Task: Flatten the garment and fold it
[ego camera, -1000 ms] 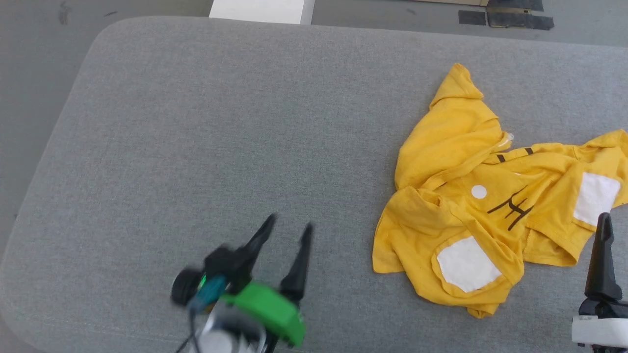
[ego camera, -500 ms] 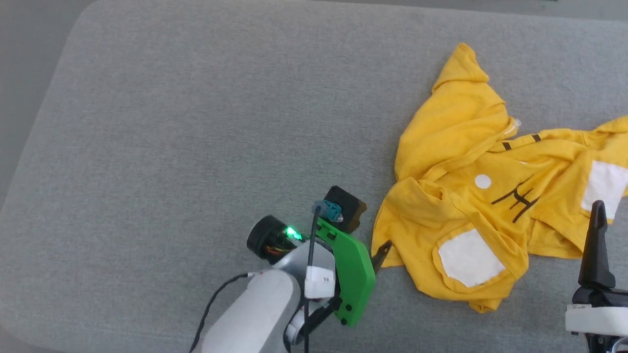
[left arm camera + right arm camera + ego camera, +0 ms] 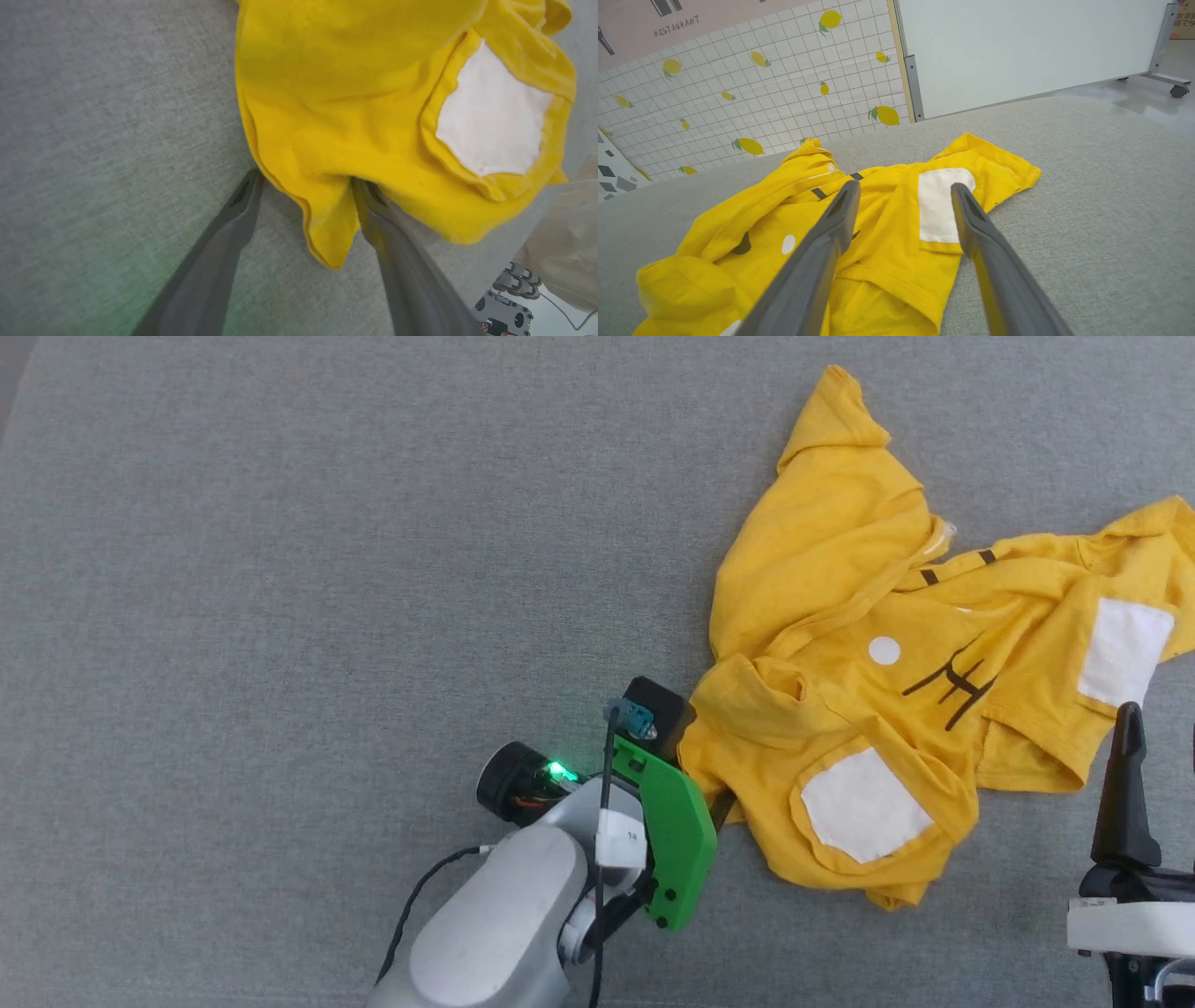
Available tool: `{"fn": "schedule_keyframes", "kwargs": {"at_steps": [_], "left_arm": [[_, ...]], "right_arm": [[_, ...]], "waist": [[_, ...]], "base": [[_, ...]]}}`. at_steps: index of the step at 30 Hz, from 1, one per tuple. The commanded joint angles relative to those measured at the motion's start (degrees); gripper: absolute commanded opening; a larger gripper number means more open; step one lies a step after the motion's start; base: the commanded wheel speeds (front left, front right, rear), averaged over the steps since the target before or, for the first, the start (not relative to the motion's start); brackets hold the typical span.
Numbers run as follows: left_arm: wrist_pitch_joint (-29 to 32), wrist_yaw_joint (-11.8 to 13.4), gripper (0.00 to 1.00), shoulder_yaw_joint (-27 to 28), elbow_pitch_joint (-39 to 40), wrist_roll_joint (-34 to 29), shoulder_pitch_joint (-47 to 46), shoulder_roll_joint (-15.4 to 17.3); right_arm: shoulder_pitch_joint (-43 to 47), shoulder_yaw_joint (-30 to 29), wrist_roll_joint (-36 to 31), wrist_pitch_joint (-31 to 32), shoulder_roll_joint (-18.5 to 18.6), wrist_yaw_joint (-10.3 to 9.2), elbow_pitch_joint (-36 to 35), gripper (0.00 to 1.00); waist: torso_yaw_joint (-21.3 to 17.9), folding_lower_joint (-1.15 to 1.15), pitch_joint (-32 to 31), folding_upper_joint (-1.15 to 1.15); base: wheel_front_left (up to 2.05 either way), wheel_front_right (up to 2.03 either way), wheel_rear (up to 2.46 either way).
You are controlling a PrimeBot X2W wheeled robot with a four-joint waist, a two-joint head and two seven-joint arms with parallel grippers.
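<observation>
That sleeve tip [image 3: 331,232] pokes out as a narrow point, so my left gripper should next pick up the wide, crumpled shirt by it to flatten the shirt.
The garment [image 3: 840,616], a mustard-yellow t-shirt with white patches and thin black marks, lies crumpled on the right half of the grey padded table [image 3: 327,569]. My left gripper [image 3: 306,184] is open at the shirt's near-left corner. That corner [image 3: 327,233] hangs between the two fingers, and the right fingertip [image 3: 369,200] sits just under the cloth edge. In the head view the green wrist mount [image 3: 677,831] covers most of those fingers. My right gripper [image 3: 906,186] is open and hovers over the garment's [image 3: 887,224] right part near a white patch [image 3: 941,205]. One of its fingers [image 3: 1125,784] rises at the lower right.
The grey table stretches wide to the left of the shirt. In the right wrist view a lemon-patterned tiled wall [image 3: 738,93] and a white panel on wheeled feet [image 3: 1017,46] stand beyond the table's far edge.
My left arm has swung right across the table, from the open surface to the shirt's near-left corner. The head camera has tilted down. The right gripper has stayed in place.
</observation>
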State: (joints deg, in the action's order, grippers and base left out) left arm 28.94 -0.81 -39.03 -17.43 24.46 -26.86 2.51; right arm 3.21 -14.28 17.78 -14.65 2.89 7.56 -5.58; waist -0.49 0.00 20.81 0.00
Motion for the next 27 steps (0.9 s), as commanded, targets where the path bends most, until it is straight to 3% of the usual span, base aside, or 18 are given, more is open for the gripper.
{"fn": "schedule_keyframes", "kwargs": {"at_steps": [1,3,12,18,21,27], "left_arm": [[1.03,0.81,1.00,-1.24,-3.85,1.33,1.05,0.51],[0.96,1.36,0.00,-2.62,-5.74,1.29,0.91,0.45],[-4.76,4.10,0.00,-3.43,-7.38,4.24,0.15,0.38],[-12.38,6.17,0.00,5.51,2.04,11.39,3.84,0.98],[-14.73,9.72,0.00,13.06,12.57,14.17,9.56,6.21],[-16.28,17.49,0.00,25.96,24.54,17.93,24.23,14.14]], "right_arm": [[-1.10,0.20,0.48,-0.34,-0.02,-0.08,0.34,1.00],[-1.33,0.20,0.55,-0.34,-0.02,-0.08,0.60,1.00],[-1.25,-1.15,0.09,-0.35,-0.02,-0.08,1.63,1.00],[-0.16,-1.39,-0.20,-0.35,-0.02,-0.08,1.70,1.00],[0.44,-1.84,-0.44,-0.35,-0.02,-0.08,1.58,1.00],[1.29,-1.80,-0.68,-0.35,-0.02,-0.08,1.62,1.00]], "waist": [[-0.55,0.00,0.44,0.00],[-0.65,0.00,0.50,0.00],[1.08,0.00,-1.81,0.00],[3.21,0.00,-4.82,0.00],[4.72,0.00,-5.97,0.00],[6.25,0.00,-6.50,0.00]], "base": [[0.00,0.00,0.00],[0.00,0.00,0.00],[0.00,0.00,0.00],[0.00,0.00,0.00],[0.00,0.00,0.00],[0.00,0.00,0.00]]}}
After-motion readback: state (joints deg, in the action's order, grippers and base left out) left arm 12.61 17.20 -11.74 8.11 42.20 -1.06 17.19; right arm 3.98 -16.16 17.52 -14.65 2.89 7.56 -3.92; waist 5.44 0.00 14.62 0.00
